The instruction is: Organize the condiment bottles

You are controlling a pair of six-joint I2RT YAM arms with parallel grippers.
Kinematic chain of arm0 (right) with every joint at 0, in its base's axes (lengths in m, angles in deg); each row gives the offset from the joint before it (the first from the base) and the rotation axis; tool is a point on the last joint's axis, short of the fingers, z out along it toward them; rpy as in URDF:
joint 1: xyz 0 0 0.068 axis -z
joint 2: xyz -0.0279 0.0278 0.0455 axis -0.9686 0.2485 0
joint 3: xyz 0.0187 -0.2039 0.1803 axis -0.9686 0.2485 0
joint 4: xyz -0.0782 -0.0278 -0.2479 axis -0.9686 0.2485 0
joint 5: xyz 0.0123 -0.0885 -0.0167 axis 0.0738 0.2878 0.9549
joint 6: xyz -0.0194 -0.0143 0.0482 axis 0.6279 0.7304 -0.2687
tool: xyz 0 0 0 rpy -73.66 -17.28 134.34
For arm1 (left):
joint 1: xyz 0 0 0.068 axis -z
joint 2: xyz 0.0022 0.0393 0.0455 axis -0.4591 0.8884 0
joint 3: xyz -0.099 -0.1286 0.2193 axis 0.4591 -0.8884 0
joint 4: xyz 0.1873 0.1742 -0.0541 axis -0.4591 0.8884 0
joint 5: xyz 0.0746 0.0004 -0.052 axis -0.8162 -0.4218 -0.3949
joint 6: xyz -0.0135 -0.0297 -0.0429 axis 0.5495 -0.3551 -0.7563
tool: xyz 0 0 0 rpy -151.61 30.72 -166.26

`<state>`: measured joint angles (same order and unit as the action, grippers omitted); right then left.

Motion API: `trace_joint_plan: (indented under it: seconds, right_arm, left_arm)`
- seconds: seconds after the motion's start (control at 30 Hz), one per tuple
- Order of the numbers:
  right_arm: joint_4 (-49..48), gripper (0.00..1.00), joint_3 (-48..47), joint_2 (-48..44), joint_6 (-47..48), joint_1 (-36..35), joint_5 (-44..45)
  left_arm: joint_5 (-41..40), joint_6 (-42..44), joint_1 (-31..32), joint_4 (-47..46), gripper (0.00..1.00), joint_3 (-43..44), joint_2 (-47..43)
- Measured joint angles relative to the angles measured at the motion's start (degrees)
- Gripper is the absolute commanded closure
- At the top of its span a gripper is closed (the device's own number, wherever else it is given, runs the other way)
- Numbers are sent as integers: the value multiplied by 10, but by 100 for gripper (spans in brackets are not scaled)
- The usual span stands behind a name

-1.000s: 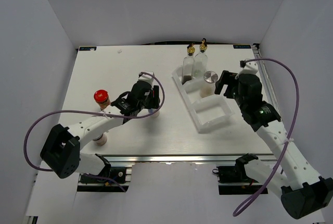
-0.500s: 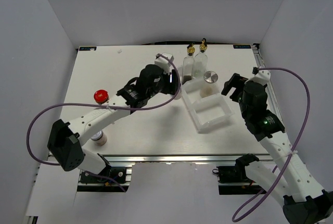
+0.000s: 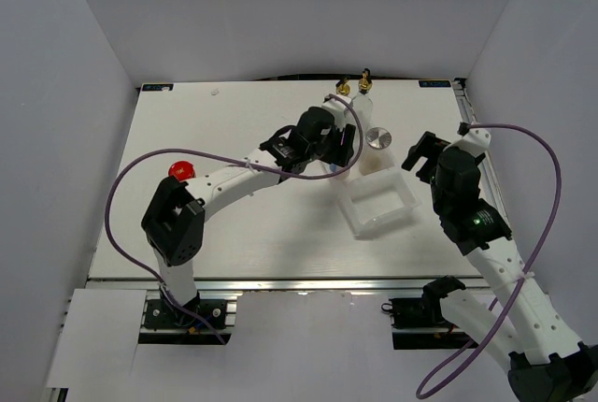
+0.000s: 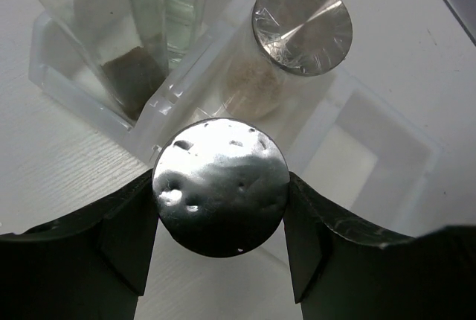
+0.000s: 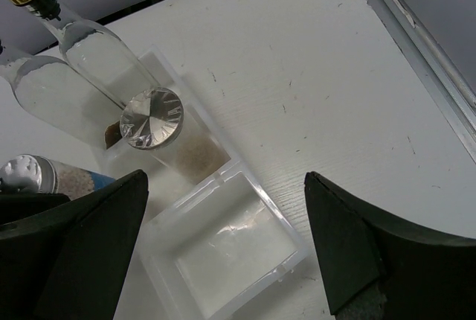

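The silver-lidded cylinder is over the tray's left edge and would miss the tray's middle section, so the left gripper needs to lower it about 5 cm and move it about 3 cm to the right, toward free space beside the second cylinder, before it opens.
My left gripper (image 4: 220,219) is shut on a white silver-lidded cylinder (image 4: 220,182) and holds it above the left edge of the white tray (image 4: 387,149). In the top view the left gripper (image 3: 338,145) is over the tray's left side. Two clear glass bottles with gold spouts (image 3: 353,93) stand in the far compartment. A second silver-lidded cylinder (image 3: 378,137) stands in the middle one, also seen from the right wrist (image 5: 152,117). The red-capped jar (image 3: 180,171) stands at the left. The pale-lidded jar is hidden. My right gripper (image 5: 227,208) is open and empty to the right of the tray.
The tray (image 3: 381,204) lies slantwise at the right of the table, its near compartment empty. A metal rail (image 5: 424,45) runs along the table's right edge. The left arm stretches across the middle of the table, its purple cable looping above it.
My left arm has swung from the table's middle-left to the tray, carrying the silver-lidded cylinder. My right gripper has drawn back a little to the right of the tray.
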<state>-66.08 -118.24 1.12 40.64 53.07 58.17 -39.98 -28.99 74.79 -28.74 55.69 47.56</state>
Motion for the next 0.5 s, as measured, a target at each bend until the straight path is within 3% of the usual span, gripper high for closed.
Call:
trace_joint_plan:
  seconds: [0.5]
  right_arm:
    - [-3, 11, 0, 10, 1, 0, 1]
  left_arm:
    - [9, 4, 3, -7, 98, 39, 49]
